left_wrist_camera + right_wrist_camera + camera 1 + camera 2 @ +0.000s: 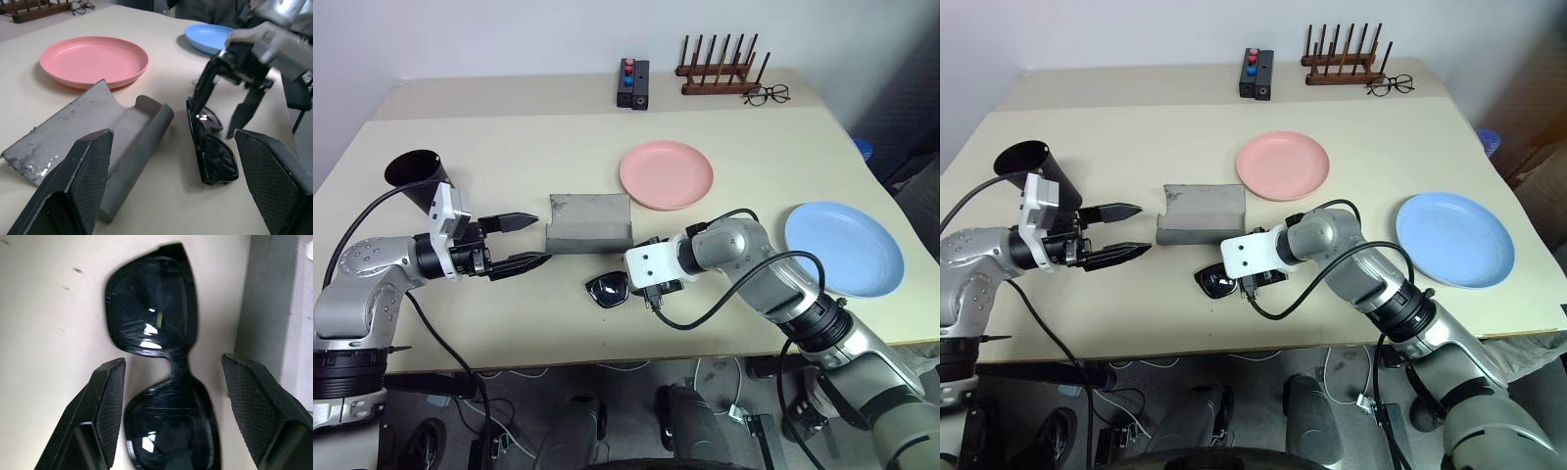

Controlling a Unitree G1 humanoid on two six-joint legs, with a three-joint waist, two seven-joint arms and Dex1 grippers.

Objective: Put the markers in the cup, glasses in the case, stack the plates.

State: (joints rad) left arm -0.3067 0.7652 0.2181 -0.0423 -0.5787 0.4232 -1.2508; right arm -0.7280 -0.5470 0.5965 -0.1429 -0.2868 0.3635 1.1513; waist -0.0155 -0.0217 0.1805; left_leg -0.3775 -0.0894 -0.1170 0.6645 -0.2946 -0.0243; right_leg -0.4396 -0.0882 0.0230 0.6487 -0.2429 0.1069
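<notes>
My right gripper's fingers are low over the table on both sides of the sunglasses' bridge and would catch the black sunglasses [606,291], so it is time to close now.
The black sunglasses [606,291] lie folded on the table just in front of the grey case [589,223], which lies open with its flap spread flat. My right gripper [636,292] is open and points down at the glasses [151,308], one finger on each side of them, holding nothing. Left of the case, my left gripper [519,242] is open and empty, pointing toward it. The black cup [416,174] stands behind my left hand. The pink plate [666,174] and the blue plate [843,247] lie apart. The markers are out of view.
Thin wire-rimmed spectacles [767,94] lie beside a wooden peg rack [720,69] at the table's far edge. A small black block [632,83] with red and blue tops stands left of the rack. The table's front edge runs close in front of the glasses.
</notes>
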